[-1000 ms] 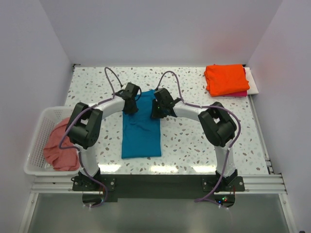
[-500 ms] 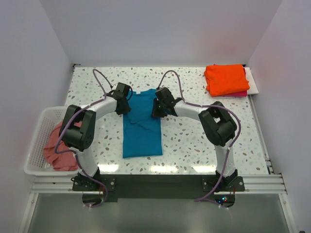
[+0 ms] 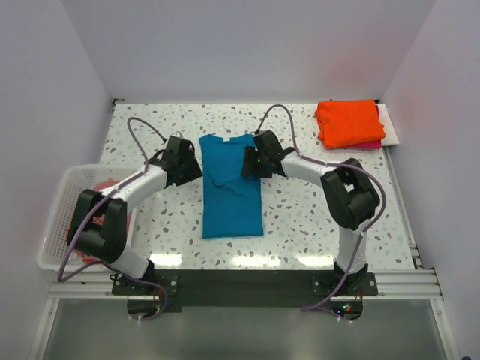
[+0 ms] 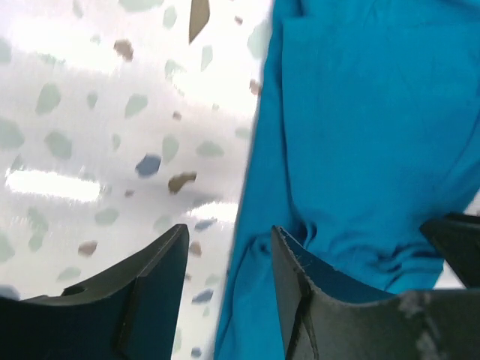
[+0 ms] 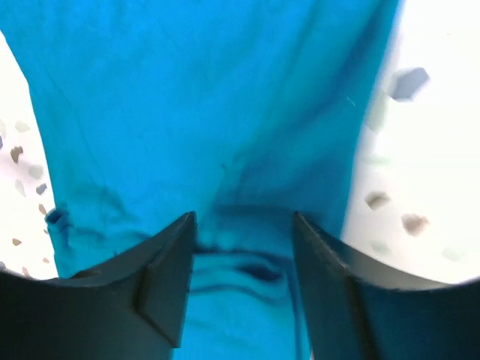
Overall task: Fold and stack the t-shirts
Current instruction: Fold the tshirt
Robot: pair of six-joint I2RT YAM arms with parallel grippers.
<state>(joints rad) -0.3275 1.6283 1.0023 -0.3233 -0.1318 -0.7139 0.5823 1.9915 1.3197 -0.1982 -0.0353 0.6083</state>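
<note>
I need to fold the teal-blue t-shirt evenly, so my left gripper needs to grab its hem corner opposite the collar. The other hem corner stays free for my right gripper.
The teal-blue t-shirt [image 3: 231, 187] lies on the table, folded into a long strip with its collar end away from the arms. My left gripper [image 3: 189, 166] is open and empty at the shirt's left edge [image 4: 262, 210]. My right gripper [image 3: 250, 161] is open and empty over the shirt's right upper part [image 5: 225, 135]. The folded orange t-shirt [image 3: 349, 122] lies at the back right on top of the magenta one [image 3: 369, 145]. The salmon-pink t-shirt [image 3: 94, 225] lies crumpled in the basket.
The white lattice basket [image 3: 61, 201] stands at the table's left edge. A white sheet [image 3: 389, 127] lies under the stack at the back right. The speckled tabletop [image 3: 315, 217] has walls on three sides.
Both grippers have opened and drawn apart, the left one moving left off the shirt. The teal-blue shirt has shifted right and now lies flatter and wider at its far end.
</note>
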